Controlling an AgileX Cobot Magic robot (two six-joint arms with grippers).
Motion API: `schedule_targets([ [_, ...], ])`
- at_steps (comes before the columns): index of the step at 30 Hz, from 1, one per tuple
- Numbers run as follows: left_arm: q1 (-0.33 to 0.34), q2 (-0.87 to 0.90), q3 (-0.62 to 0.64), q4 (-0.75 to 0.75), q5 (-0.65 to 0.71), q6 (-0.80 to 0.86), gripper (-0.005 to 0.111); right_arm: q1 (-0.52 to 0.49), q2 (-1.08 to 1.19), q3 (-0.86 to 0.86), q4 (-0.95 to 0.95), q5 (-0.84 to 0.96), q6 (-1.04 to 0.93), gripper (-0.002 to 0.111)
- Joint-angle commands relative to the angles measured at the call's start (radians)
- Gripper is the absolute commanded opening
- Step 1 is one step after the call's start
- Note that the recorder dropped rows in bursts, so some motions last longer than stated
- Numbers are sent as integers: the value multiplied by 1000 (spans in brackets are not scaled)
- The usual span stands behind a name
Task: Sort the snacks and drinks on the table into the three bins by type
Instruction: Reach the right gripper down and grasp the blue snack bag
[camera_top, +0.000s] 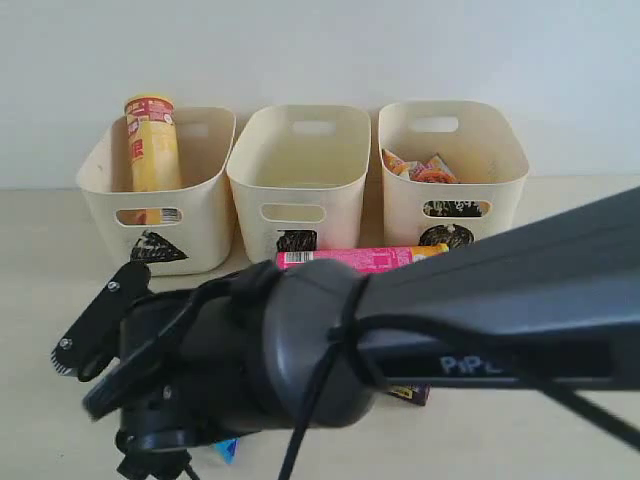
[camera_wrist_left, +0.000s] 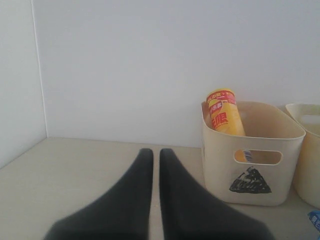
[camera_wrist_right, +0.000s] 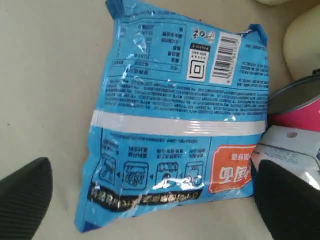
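Observation:
My right gripper is to grab the blue crinkly bag (camera_wrist_right: 175, 115) next around its middle (camera_wrist_right: 167, 172), so that the bag can be sorted into the circle bin.
A blue crinkly bag (camera_wrist_right: 175, 115) lies flat on the table (camera_wrist_right: 45, 75), printed back up. My right gripper (camera_wrist_right: 152, 167) is open just above it, one finger (camera_wrist_right: 25, 195) beside one edge of the bag and the other finger (camera_wrist_right: 287, 200) at the opposite edge, against a white carton (camera_wrist_right: 287, 147). The pink tube (camera_top: 360, 258) lies on its side in front of the bins. A yellow-red tube (camera_top: 150, 145) stands in the triangle bin (camera_top: 190, 215). The circle bin (camera_top: 500, 190) holds an orange-white bag (camera_top: 425, 170). My left gripper (camera_wrist_left: 156, 152) is shut and empty, left of the triangle bin (camera_wrist_left: 250, 165).
The square bin (camera_top: 300, 190) stands in the middle with nothing visible inside. My right arm (camera_top: 320, 340) fills the front of the exterior view and hides most of the table there. A dark carton's corner (camera_top: 410, 393) peeks from under it. A wall runs behind the bins.

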Motion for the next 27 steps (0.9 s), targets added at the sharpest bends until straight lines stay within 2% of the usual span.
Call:
schedule_targets([
  [1, 5, -3, -1, -9, -3, -4, 4, 40, 77, -108, -102, 108, 109, 103],
  [3, 5, -3, -1, -9, -3, -4, 4, 40, 143, -174, -105, 172, 109, 103],
  [8, 5, -3, -1, -9, -3, -4, 4, 40, 224, -239, -117, 151, 109, 103],
  [16, 5, -3, -1, -9, -3, -4, 4, 36, 253, -244, -164, 162, 111, 103],
  [22, 5, -3, -1, -9, -3, -4, 4, -8, 273, -244, -146, 155, 130, 102],
  [24, 5, -3, -1, -9, -3, -4, 4, -21, 273, -244, -122, 147, 128, 94],
  [25, 5, -3, -1, -9, -3, -4, 4, -22, 273, -244, -100, 124, 118, 77],
  [26, 5, -3, -1, -9, -3, -4, 4, -22, 273, -244, -86, 113, 104, 67],
  [27, 5, -3, -1, -9, -3, -4, 4, -22, 273, -244, -68, 90, 102, 44],
])
